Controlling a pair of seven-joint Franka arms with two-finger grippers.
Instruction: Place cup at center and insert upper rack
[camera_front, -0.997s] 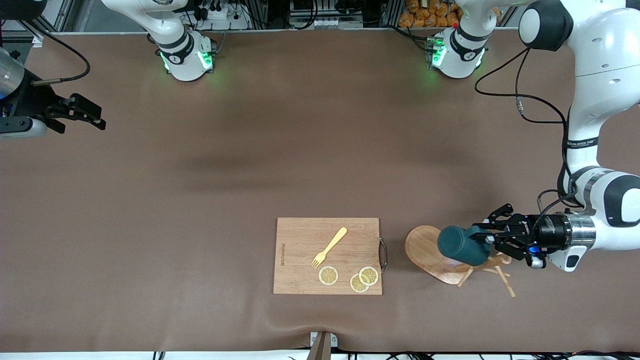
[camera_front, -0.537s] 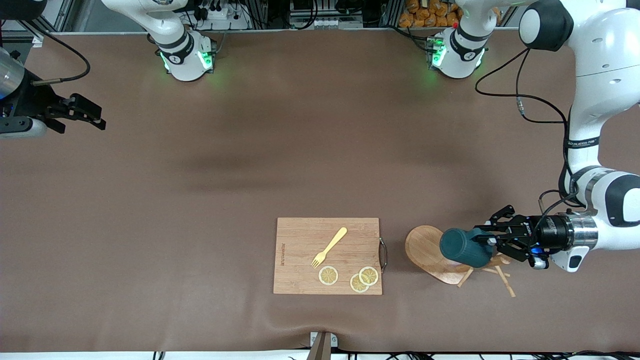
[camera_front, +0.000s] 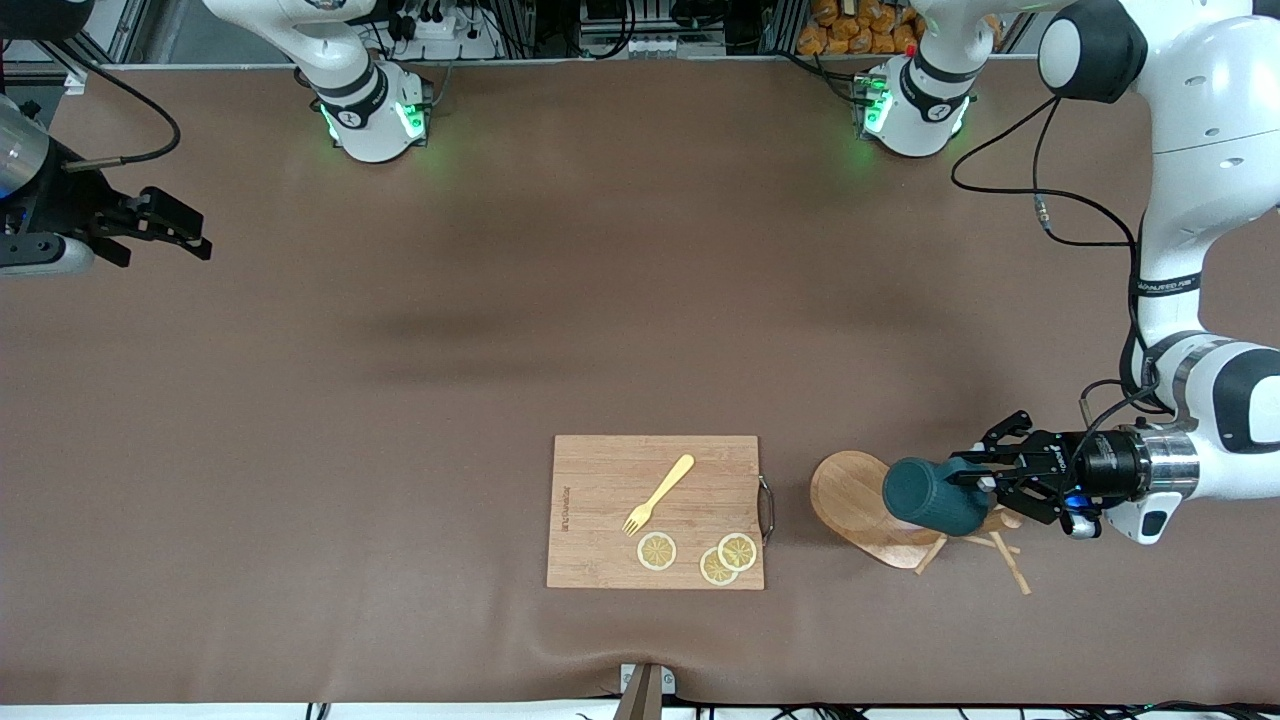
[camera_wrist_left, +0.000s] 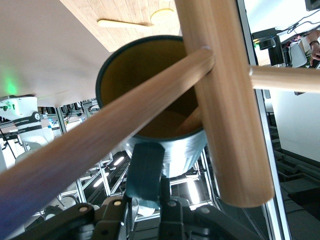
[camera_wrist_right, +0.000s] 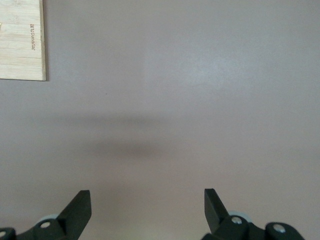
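Note:
A wooden peg reaches inside the teal cup's opening, so the cup would hang there. It is now time for my left gripper to open.
The dark teal cup (camera_front: 930, 496) is held on its side by my left gripper (camera_front: 978, 484), which is shut on the cup's handle (camera_wrist_left: 145, 172). The cup hangs over the wooden upper rack (camera_front: 850, 497), which stands upright on the table with its pegs (camera_front: 1005, 562) sticking out from its post. In the left wrist view the cup's tan inside (camera_wrist_left: 150, 80) faces the camera, and the rack's post (camera_wrist_left: 225, 100) and a peg (camera_wrist_left: 100, 145) cross in front of its mouth. My right gripper (camera_front: 185, 236) waits open and empty at the right arm's end (camera_wrist_right: 147, 200).
A rectangular wooden cutting board (camera_front: 600, 510) lies beside the rack, toward the right arm's end. It carries a yellow fork (camera_front: 660, 492) and lemon slices (camera_front: 657, 551). Its corner shows in the right wrist view (camera_wrist_right: 20, 40).
My left gripper has drawn the cup slightly toward the left arm's end, along the rack. The right arm has not moved.

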